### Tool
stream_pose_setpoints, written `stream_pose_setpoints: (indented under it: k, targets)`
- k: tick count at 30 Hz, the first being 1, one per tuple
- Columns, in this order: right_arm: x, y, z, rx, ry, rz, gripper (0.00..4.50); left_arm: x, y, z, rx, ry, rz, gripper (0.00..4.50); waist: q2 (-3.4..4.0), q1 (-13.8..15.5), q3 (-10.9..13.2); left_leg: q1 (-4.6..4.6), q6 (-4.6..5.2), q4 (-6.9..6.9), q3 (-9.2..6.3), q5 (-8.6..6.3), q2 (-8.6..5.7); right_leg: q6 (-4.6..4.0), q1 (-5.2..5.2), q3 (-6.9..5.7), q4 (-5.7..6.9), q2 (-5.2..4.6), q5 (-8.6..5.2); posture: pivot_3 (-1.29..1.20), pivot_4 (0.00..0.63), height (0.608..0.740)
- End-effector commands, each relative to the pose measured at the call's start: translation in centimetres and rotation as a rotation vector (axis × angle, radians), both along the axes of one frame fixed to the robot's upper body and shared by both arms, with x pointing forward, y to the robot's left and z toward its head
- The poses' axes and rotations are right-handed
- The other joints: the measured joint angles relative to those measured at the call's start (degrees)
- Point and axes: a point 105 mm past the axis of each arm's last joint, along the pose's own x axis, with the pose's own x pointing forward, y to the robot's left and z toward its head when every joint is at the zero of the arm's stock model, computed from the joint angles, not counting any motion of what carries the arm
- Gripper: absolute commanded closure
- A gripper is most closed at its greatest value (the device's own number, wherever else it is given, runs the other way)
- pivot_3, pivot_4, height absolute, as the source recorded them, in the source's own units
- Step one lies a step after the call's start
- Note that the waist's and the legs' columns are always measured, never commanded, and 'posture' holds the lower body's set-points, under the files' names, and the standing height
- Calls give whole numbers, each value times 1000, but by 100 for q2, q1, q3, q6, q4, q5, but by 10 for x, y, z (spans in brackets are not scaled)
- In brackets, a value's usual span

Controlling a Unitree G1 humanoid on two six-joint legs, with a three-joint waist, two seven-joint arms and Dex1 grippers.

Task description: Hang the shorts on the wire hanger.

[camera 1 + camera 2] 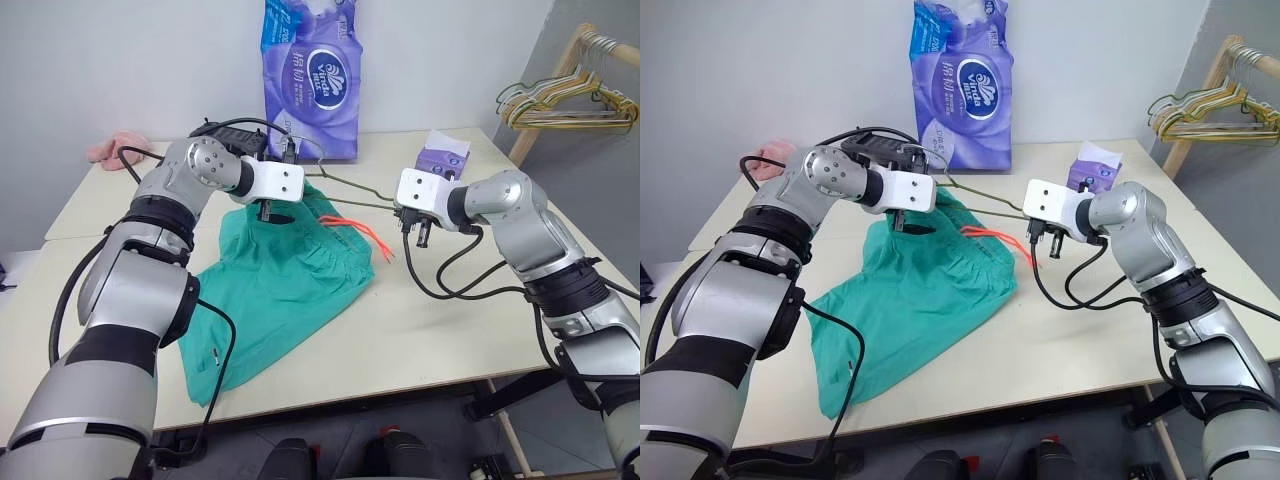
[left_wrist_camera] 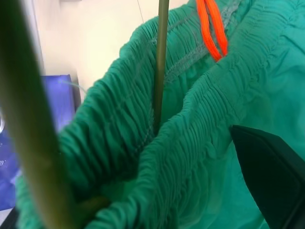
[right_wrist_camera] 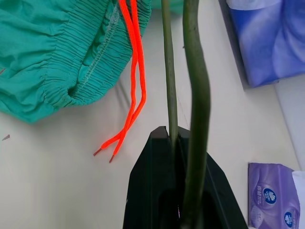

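Note:
The shorts' gathered waistband stands up around the hanger wire, while the teal cloth point(image 1: 250, 315) hangs loose. My left gripper will grab the shorts by that waistband next.
The teal shorts point(image 1: 280, 280) lie spread on the table, waistband toward the back, with the orange drawstring point(image 1: 365, 232) trailing to the right. My right gripper point(image 1: 414, 232) is shut on the wire hanger point(image 1: 360, 192), which reaches left across the table. In the left wrist view one hanger wire point(image 2: 161, 62) passes down into the gathered waistband point(image 2: 200, 143). My left gripper point(image 1: 272, 212) hovers open at the waistband's upper edge, with one dark finger point(image 2: 274, 176) off to the side of the fabric. In the right wrist view two hanger wires point(image 3: 190, 86) run out from the closed jaws.
A tall purple tissue package point(image 1: 310, 75) stands at the back of the table, with a small purple tissue pack point(image 1: 443, 155) to its right. A pink cloth point(image 1: 115, 148) lies at the back left. A wooden rack with bunched hangers point(image 1: 570, 100) stands off the table's right.

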Motion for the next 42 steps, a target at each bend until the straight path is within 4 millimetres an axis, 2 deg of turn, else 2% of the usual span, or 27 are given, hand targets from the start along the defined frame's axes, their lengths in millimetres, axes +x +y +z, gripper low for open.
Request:
stream_pose_setpoints:
  k: [1, 3, 6, 7, 15, 26, 30, 37, 39, 40, 42]
  targets:
    - [-9, 18, 32, 37, -88, 82, 4500, 4, -13, 24, -45, -71, -21, 958, 0, 1, 0, -1, 0, 3, 0, 0, 0, 0, 0, 0, 1, 0, 0, 95, 0, 740]
    - [-9, 19, 33, 37, -88, 83, 4500, 3, -13, 24, -46, -62, -26, 1493, 0, -2, 0, -5, 0, 14, -2, 0, 2, 0, 0, 0, 4, 0, 0, 95, 0, 740]
    - [-9, 20, 34, 41, -93, 83, 4500, 2, -13, 24, -51, -55, -34, 1813, 0, -2, 0, -7, 1, 23, -2, -1, 1, 0, 0, -1, 7, 0, 0, 95, 0, 740]
    - [-9, 20, 34, 42, -95, 84, 4500, 2, -13, 24, -51, -55, -35, 2041, 0, -2, 0, -7, 1, 26, -3, -1, 0, 0, 1, -1, 9, 0, 0, 96, 0, 740]
    - [-9, 24, 38, 48, -103, 98, 4500, 0, -11, 21, -46, -39, -38, 4428, 0, -2, 0, -12, 2, 46, -4, -1, 1, -3, 2, -2, 17, 2, 5, 102, 0, 740]
    - [-13, 23, 34, 24, -70, 126, 4500, 4, -14, 23, -62, -76, -21, 4467, -1, 2, -1, -14, 2, 48, -6, -1, 3, -3, 1, -2, 16, 4, 5, 99, 0, 740]
    - [-17, 21, 34, 32, -37, 139, 3444, 6, -11, 22, -74, -72, 2, 4500, 0, -2, -1, -13, 2, 48, -5, -1, 3, -3, 1, -1, 17, 5, 6, 94, 0, 740]
    - [-28, 13, 46, 53, -26, 139, 981, 3, 1, 8, -76, -19, 33, 4500, 0, 2, -2, -14, 2, 48, -8, -1, 2, -3, 1, -3, 16, 5, 6, 90, 0, 740]
    - [-31, 5, 53, 55, -34, 121, 294, 2, 9, 1, -64, 4, 52, 4500, 0, 4, -2, -15, 2, 48, -9, -1, 3, -3, 1, -4, 16, 5, 6, 90, 0, 740]
    - [-33, 2, 56, 56, -36, 114, 17, 1, 12, -1, -58, 12, 58, 4500, 0, 4, -2, -15, 1, 48, -8, -1, 3, -3, 1, -4, 16, 5, 6, 89, 0, 740]
    - [-36, -2, 61, 68, -29, 97, 17, 0, 17, -5, -51, 20, 68, 4500, 0, 2, -2, -14, 2, 48, -7, -1, 3, -3, 1, -5, 16, 5, 6, 88, 0, 740]
